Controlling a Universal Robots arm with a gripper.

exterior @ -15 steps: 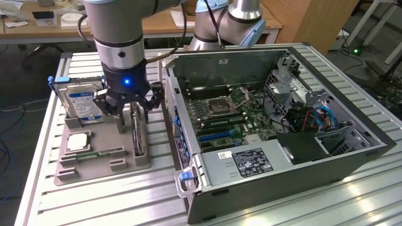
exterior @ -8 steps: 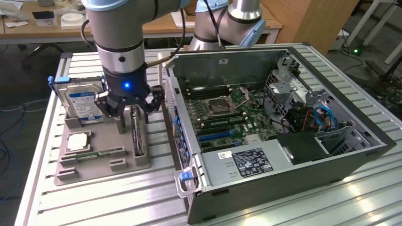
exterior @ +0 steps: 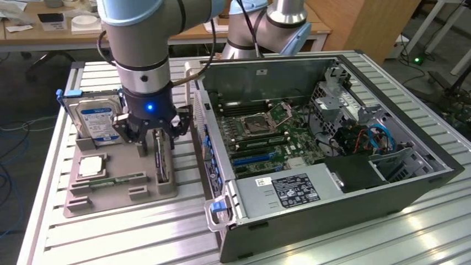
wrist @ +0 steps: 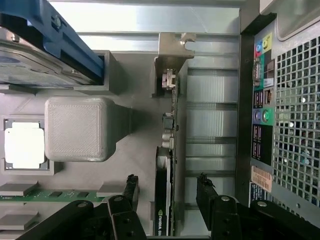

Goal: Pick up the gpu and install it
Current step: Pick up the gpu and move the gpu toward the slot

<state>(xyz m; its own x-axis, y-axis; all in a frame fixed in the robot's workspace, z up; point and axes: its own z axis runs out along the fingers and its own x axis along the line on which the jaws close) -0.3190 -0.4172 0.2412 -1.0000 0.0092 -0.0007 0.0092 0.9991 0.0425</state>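
The robot's gripper should grab the GPU by its top edge (exterior: 158, 133) above the slot to pick it up, because the tray's slot (exterior: 165, 186) surrounds the lower part of the GPU.
The gpu (exterior: 161, 164) stands on edge in a slot of the grey holder tray (exterior: 121, 190), a narrow dark strip beside the computer case. My gripper (exterior: 156, 142) hangs directly over it, open. In the wrist view the gpu (wrist: 169, 130) runs edge-on between my two black fingers (wrist: 131, 186), with a gap on each side and the metal bracket (wrist: 172, 55) at its far end. My gripper (wrist: 166, 186) straddles the card without touching it.
The tray also holds a silver hard drive (exterior: 96, 118) in a blue bracket, a processor chip (exterior: 91, 165) and a green memory stick (exterior: 118, 179). The open computer case (exterior: 316, 143) lies to the exterior view's right, its rear port panel (wrist: 260, 115) close to the gpu.
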